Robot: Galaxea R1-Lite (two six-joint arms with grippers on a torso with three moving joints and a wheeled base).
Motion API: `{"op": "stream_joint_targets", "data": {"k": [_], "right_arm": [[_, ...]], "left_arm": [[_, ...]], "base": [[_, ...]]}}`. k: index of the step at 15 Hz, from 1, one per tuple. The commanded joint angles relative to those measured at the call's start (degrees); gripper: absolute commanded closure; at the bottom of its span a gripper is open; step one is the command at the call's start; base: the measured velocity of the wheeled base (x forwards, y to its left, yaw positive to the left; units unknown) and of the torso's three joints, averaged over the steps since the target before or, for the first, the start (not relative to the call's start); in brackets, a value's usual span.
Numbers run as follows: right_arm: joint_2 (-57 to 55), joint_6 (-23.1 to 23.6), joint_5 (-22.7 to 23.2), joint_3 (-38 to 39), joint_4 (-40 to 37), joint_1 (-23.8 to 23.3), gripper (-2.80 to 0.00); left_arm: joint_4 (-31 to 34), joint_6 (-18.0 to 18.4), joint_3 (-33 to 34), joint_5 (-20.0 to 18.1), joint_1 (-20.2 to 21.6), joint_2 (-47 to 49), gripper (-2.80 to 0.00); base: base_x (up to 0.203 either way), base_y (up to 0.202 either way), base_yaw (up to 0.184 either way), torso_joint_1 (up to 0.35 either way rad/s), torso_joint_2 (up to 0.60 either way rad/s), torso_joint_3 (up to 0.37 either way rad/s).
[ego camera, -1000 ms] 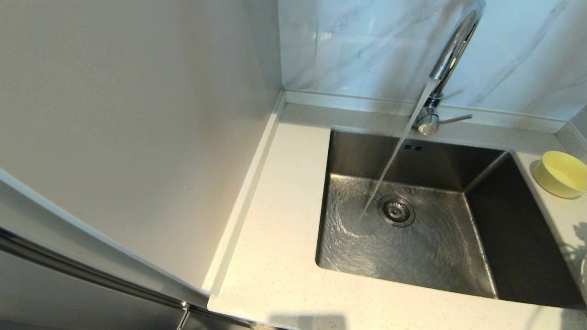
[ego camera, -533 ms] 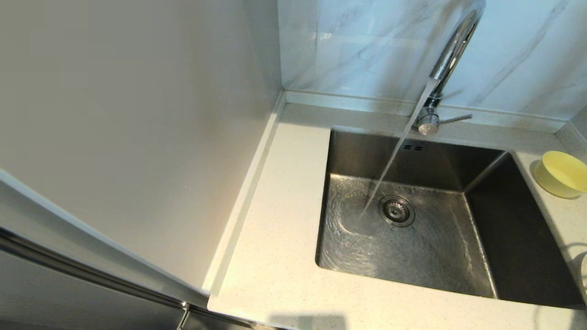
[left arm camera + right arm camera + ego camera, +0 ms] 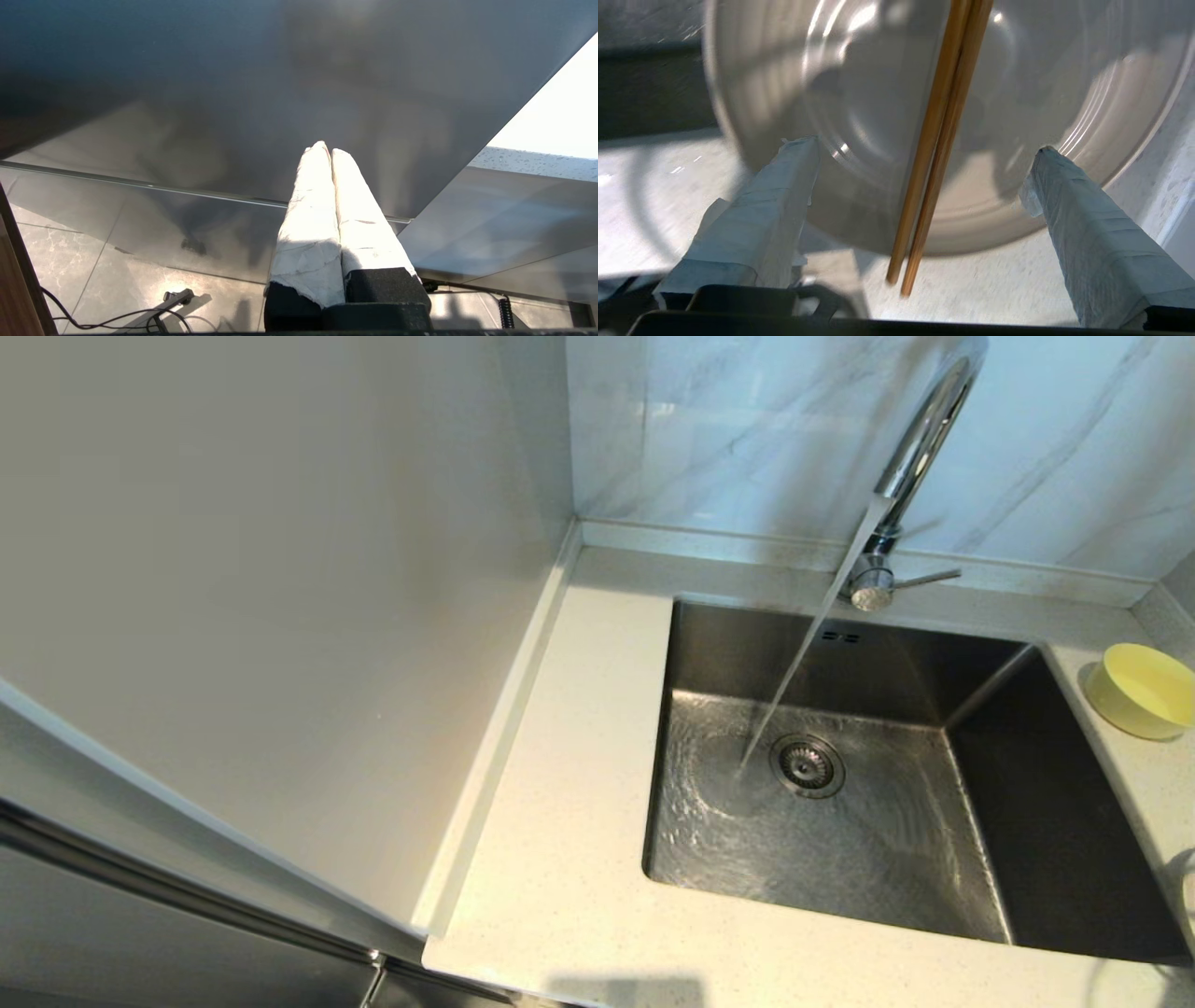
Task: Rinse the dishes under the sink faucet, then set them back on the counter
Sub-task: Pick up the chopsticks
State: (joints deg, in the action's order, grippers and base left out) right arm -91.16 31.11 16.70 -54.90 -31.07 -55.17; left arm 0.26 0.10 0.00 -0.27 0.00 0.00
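Observation:
My right gripper's fingertips are above the brown chopsticks in the right wrist view, so I should lower them before I close.
The chrome sink faucet (image 3: 920, 448) pours a stream of water into the steel basin (image 3: 840, 821). A pale yellow bowl (image 3: 1144, 691) sits on the counter (image 3: 579, 859) right of the basin. In the right wrist view a white plate (image 3: 878, 107) lies on the speckled counter with the brown chopsticks (image 3: 936, 154) across it. My right gripper (image 3: 924, 144) is open just above them, one finger on each side of the chopsticks. My left gripper (image 3: 326, 148) is shut and empty, low beside a cabinet. Neither gripper shows in the head view.
A tall pale cabinet side (image 3: 280, 616) stands left of the counter. A marbled wall (image 3: 747, 429) rises behind the faucet. The drain (image 3: 808, 765) sits mid-basin. Floor tiles and cables (image 3: 117, 312) lie below the left gripper.
In the head view, water keeps running and rippling in the basin. A faint shadow at the right edge of the counter has shifted lower. My right gripper moved lower.

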Motion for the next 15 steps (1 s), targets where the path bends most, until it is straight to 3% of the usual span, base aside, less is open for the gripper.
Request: {"op": "stream_joint_targets", "data": {"k": [1, 3, 10, 15], "right_arm": [[1.8, 0.2, -0.5, 5.0, 9.3, 0.1, -2.8], [1.9, -0.1, -2.2, 7.6, 15.6, 0.1, -2.8], [2.0, -0.6, -2.5, 8.9, 15.6, 0.2, -2.8], [1.3, -4.6, -2.4, 9.3, 15.4, 1.8, -2.8]], "left_arm": [[0.0, 0.0, 0.0, 0.0, 0.0, 0.0, 0.0], [0.0, 0.0, 0.0, 0.0, 0.0, 0.0, 0.0], [0.0, 0.0, 0.0, 0.0, 0.0, 0.0, 0.0], [0.0, 0.0, 0.0, 0.0, 0.0, 0.0, 0.0]], "base": [[0.0, 0.0, 0.0, 0.0, 0.0, 0.0], [0.0, 0.0, 0.0, 0.0, 0.0, 0.0], [0.0, 0.0, 0.0, 0.0, 0.0, 0.0], [0.0, 0.0, 0.0, 0.0, 0.0, 0.0]]}}
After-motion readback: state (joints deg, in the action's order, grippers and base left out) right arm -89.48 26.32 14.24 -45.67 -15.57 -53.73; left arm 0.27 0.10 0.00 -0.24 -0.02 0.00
